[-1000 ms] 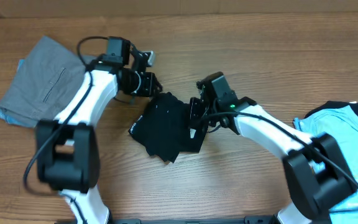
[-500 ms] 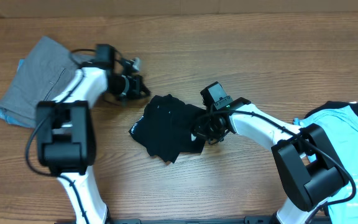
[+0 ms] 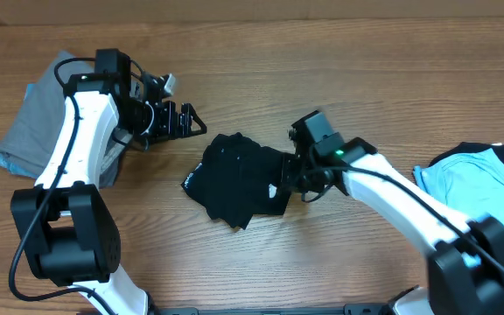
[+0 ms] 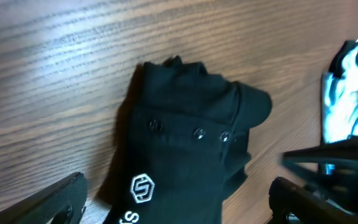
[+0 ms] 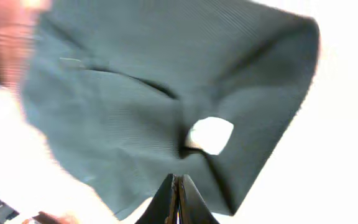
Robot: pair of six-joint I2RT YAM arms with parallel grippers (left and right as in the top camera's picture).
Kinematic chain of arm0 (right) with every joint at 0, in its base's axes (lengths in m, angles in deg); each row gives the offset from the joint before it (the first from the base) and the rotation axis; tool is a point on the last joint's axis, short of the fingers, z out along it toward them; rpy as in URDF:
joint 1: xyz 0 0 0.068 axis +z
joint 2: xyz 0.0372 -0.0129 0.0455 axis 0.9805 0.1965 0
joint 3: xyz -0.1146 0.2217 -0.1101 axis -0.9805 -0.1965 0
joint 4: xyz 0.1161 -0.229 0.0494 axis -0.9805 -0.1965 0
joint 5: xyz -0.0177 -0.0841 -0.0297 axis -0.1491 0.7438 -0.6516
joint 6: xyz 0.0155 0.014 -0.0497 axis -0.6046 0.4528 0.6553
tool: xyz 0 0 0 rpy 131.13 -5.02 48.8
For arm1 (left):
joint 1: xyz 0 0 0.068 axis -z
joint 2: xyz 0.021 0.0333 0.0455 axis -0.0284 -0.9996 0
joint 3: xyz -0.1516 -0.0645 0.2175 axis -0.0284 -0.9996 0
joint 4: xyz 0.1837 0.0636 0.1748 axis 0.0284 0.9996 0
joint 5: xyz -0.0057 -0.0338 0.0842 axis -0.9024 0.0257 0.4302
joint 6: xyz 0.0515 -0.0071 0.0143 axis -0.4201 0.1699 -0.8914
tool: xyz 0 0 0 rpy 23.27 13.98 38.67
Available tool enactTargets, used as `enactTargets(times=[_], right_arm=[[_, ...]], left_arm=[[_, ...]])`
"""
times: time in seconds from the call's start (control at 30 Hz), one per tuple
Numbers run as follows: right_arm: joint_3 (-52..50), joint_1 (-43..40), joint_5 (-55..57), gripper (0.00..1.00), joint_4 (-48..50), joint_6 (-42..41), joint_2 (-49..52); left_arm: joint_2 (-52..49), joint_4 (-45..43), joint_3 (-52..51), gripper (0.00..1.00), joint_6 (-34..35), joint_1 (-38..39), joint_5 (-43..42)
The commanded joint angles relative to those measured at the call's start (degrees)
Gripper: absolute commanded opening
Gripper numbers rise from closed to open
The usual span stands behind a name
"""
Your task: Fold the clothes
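Note:
Next, my left gripper grabs the folded black garment across its button placket end [image 3: 245, 156] [image 4: 191, 124], layers together, to stack it on the grey garment.
A folded black garment [image 3: 233, 179] lies on the wooden table; the left wrist view shows its button placket and white logo [image 4: 185, 149]. My left gripper [image 3: 195, 122] hovers just up and left of it, open, nothing between its fingers [image 4: 58, 199]. My right gripper [image 3: 289, 182] is shut, its tips resting at the garment's right edge; in the right wrist view the closed fingertips [image 5: 178, 186] meet the dark cloth [image 5: 135, 93]. I cannot see any cloth pinched between them.
A folded grey garment [image 3: 46, 114] lies at the far left under the left arm. A light blue and black shirt [image 3: 488, 197] is spread at the right edge. Bare wood lies along the back and front.
My left gripper has opened and drawn back left from the black garment's upper corner. The right gripper, still shut, has slid slightly right and toward the front along the garment's edge.

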Motion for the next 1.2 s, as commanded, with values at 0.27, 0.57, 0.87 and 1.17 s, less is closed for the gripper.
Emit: enactTargets(times=[0.27,0.57,0.87,1.17], right_arm=[[-0.48,5.88,0.37,0.04,8.04,-0.07,5.6],[-0.48,6.34,-0.9,0.04,10.64,-6.88,13.99],[-0.48,6.34,-0.96,0.04,10.51,-6.64,13.99],[0.59,6.27,-3.74,0.04,4.9,-3.28,13.33]], left_arm=[[-4.52,-11.82,-14.01,0.96,-4.2,0.59,-0.44],[-12.35,-15.56,-15.69,0.89,-4.24,4.26,-11.76],[-13.29,-18.86,-15.69,0.73,-4.22,8.96,-11.34],[-13.16,-18.12,-15.1,0.04,-4.44,9.14,-11.08]])
